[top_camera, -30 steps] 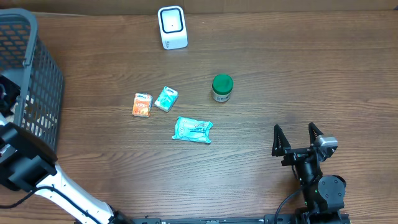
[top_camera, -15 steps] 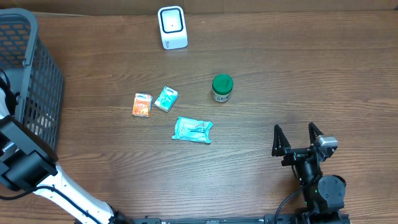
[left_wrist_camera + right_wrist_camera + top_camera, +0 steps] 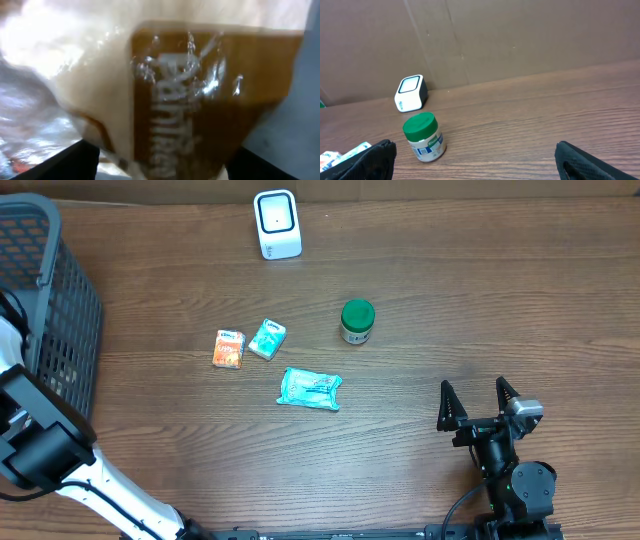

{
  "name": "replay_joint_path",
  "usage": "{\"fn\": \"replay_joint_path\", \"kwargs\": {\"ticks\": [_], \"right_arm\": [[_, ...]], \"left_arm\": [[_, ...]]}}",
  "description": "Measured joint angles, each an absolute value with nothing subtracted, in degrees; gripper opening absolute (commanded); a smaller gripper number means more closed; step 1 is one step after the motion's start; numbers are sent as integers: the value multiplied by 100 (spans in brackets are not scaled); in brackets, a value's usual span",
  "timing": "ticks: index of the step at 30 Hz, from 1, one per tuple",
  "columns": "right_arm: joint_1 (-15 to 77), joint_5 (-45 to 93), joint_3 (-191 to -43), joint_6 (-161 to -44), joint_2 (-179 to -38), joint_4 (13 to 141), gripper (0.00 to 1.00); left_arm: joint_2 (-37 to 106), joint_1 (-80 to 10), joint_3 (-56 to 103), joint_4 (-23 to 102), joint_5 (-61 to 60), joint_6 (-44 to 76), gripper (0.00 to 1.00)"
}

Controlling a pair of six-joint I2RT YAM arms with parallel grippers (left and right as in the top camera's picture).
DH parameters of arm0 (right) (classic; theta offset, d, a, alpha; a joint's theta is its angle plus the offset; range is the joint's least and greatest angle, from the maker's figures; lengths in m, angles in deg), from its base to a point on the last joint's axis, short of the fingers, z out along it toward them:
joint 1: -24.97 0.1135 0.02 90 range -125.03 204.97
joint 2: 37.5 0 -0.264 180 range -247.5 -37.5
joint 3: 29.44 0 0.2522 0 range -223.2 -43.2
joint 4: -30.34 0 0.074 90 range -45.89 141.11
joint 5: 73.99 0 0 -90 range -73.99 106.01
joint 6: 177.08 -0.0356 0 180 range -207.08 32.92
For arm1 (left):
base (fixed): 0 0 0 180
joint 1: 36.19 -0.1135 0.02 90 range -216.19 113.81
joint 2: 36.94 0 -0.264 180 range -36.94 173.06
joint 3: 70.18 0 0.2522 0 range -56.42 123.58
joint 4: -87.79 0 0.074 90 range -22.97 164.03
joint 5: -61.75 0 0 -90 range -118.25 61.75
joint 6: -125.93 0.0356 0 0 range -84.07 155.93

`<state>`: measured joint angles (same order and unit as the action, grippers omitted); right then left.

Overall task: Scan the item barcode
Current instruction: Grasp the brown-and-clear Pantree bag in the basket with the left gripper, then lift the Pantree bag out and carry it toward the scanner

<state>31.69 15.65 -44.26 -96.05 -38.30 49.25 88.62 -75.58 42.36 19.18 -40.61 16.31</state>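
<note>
I need to grab the package (image 3: 200,95) by its brown lettered lower end (image 3: 172,154) with my left gripper next, so the shiny wrap stays uncovered to scan the barcode.
A brown and cream package (image 3: 200,95) with shiny wrap fills the left wrist view, very close. My left gripper (image 3: 162,152) stands open around its lower end, black fingertips (image 3: 75,160) wide apart; whether they touch it I cannot tell. From overhead this gripper is seen reaching into the grey basket (image 3: 60,310). The white barcode scanner (image 3: 277,224) stands at the table's far edge. My right gripper (image 3: 479,402) rests open and empty at the front right, facing a green-lidded jar (image 3: 423,137) and the scanner (image 3: 411,92).
On the table lie the green-lidded jar (image 3: 357,321), an orange packet (image 3: 229,348), a small teal packet (image 3: 267,338) and a teal wipes pack (image 3: 310,389). A brown cardboard wall (image 3: 520,35) backs the table. The basket fills the left edge.
The left arm at the basket has shifted slightly along the left edge. The items on the table and the right arm have not moved.
</note>
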Motion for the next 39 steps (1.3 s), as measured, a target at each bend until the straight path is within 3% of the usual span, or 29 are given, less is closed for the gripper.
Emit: {"fn": "replay_joint_path", "kwargs": {"ticks": [2,4,8,15,28,39], "right_arm": [[3169,1565,-4426,-9605,-3830,4927,100],[3169,1567,-4426,-9603,-3830,4923,100],[3169,1565,-4426,-9605,-3830,4925,100],[3169,1563,-4426,-9603,-3830,4923,100],[3169,1565,-4426,-9605,-3830,4923,100],[3169,1565,-4426,-9607,-3830,4923,100]], "left_arm": [[8750,-7558,4053,2147,-4024,1633,82],[8671,-7558,3876,2333,-3992,1631,73],[8626,-7558,3751,2438,-3895,1611,29],[8626,-7558,3736,2377,-3992,1841,6],[8912,-7558,4486,1059,-3943,1895,4],[9010,-7508,7403,-552,-3268,1891,4]]}}
